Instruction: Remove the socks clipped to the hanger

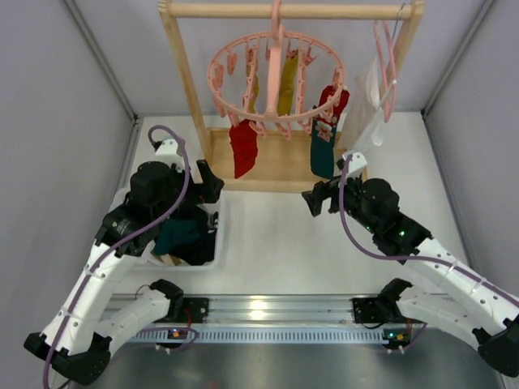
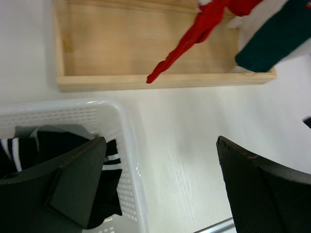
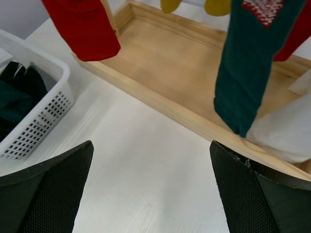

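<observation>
I will grab the dark teal sock with my right gripper next, by its free hanging end. The sock's clipped end then stays free to be removed.
The round pink hanger hangs from the wooden rack's top bar. Clipped to it are a red sock, a dark teal sock, a second red sock and mustard yellow socks. My left gripper is open and empty over the basket's right rim, to the left of the red sock. My right gripper is open and empty above the table, in front of and below the teal sock. The right wrist view also shows the red sock.
A white basket at the left holds dark and teal socks. The rack's wooden base tray lies under the hanger. A slim pink clothes hanger with white cloth hangs at the rack's right end.
</observation>
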Controlling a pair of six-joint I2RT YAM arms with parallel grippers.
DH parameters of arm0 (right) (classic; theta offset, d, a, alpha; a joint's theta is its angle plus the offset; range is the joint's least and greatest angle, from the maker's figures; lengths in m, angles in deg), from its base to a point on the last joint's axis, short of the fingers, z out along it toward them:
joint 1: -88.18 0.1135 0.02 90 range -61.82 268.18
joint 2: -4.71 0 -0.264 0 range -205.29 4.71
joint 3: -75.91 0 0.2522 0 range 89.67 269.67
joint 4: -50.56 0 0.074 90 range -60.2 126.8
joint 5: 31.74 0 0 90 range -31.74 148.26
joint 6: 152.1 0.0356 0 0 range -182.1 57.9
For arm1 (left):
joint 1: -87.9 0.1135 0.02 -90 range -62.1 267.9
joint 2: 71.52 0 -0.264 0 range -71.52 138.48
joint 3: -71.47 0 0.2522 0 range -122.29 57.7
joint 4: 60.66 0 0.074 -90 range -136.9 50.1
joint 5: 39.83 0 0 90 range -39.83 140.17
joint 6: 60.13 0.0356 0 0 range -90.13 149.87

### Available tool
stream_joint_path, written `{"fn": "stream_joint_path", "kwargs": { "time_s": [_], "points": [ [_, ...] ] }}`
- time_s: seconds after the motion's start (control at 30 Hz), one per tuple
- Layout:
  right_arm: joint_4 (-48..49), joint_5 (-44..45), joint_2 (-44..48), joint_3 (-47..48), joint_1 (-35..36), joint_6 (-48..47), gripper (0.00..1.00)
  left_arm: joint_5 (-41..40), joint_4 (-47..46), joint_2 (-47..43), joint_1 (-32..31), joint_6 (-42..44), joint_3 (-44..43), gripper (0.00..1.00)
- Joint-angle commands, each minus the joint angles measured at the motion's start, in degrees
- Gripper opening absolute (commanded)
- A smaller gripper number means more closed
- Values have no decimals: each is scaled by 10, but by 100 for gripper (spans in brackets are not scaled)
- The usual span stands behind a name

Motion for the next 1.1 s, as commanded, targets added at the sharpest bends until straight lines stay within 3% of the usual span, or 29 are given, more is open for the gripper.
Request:
{"fn": "stream_joint_path", "kwargs": {
  "time_s": [0.0,0.13,0.27,0.43,0.83,1.07],
  "points": [
    [-37,-14,11,23,-52,-31,99,134,-62,-25,2,36,9,98],
    [-38,-31,2,27,-111,-54,98,148,-62,-69,2,66,36,99],
    [17,-144,-33,32,-179,-49,87,159,-63,-109,2,85,68,99],
    [42,-155,-99,54,-186,-74,78,158,-64,-119,2,80,101,98],
    [255,-137,-168,-11,-201,-72,78,184,-74,-125,2,78,116,98],
    [306,-177,-240,-7,-211,-84,73,192,-75,-128,2,76,117,99]
  ]
}}
